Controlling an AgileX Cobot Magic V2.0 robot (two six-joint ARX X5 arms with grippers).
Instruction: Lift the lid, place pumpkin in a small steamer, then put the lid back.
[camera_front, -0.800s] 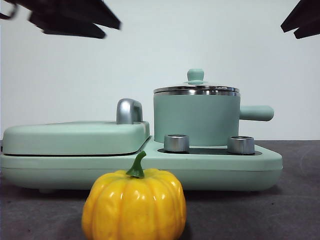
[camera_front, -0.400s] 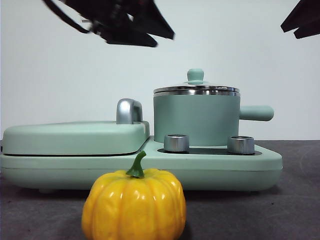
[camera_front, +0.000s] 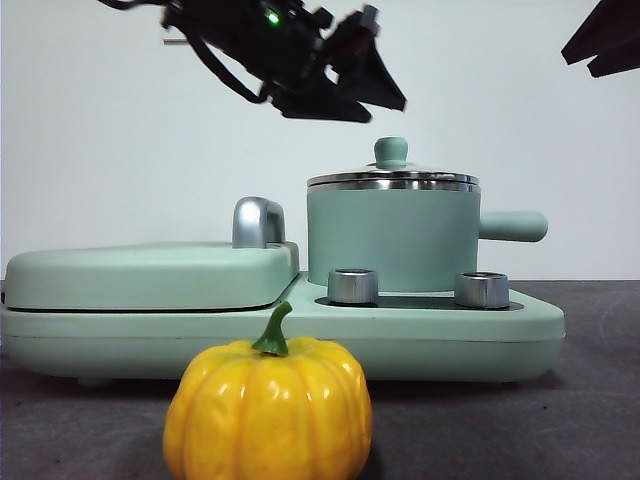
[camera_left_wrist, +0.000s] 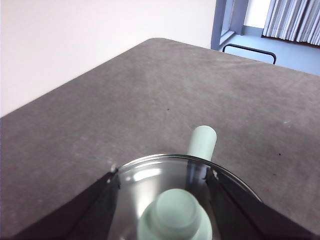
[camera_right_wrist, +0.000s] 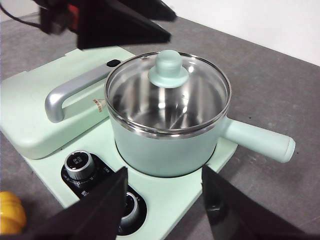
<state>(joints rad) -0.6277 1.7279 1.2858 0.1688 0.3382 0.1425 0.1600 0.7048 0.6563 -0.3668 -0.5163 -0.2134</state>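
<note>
The left gripper grabs the lid by its narrow mint-green knob (camera_front: 391, 152) (camera_left_wrist: 175, 215) next, since the lid's steel rim spreads wider than the gripper's open fingers.
The lid (camera_front: 392, 179), clear glass with a steel rim and a mint-green knob (camera_front: 390, 152), sits shut on the small steamer (camera_front: 392, 240). The pumpkin (camera_front: 268, 410) stands on the table in front of the appliance, and its edge shows in the right wrist view (camera_right_wrist: 10, 212). My left gripper (camera_front: 385, 100) hangs open just above and left of the knob. In the left wrist view its jaws stand on either side of the knob (camera_left_wrist: 175, 220), apart from it. My right gripper (camera_right_wrist: 165, 172) is open, high above the steamer (camera_right_wrist: 165, 150), and shows at the front view's top right corner (camera_front: 605, 40).
The steamer stands on a wide mint-green appliance base (camera_front: 300, 340) with two silver knobs (camera_front: 353, 285). A flat mint-green grill cover (camera_front: 150, 275) with a steel handle (camera_front: 258, 222) lies to its left. The steamer's side handle (camera_front: 512, 226) points right. The table is dark grey.
My left gripper has moved right and down from the top left to just above the lid's knob. The right arm, the lid and the pumpkin have not moved.
</note>
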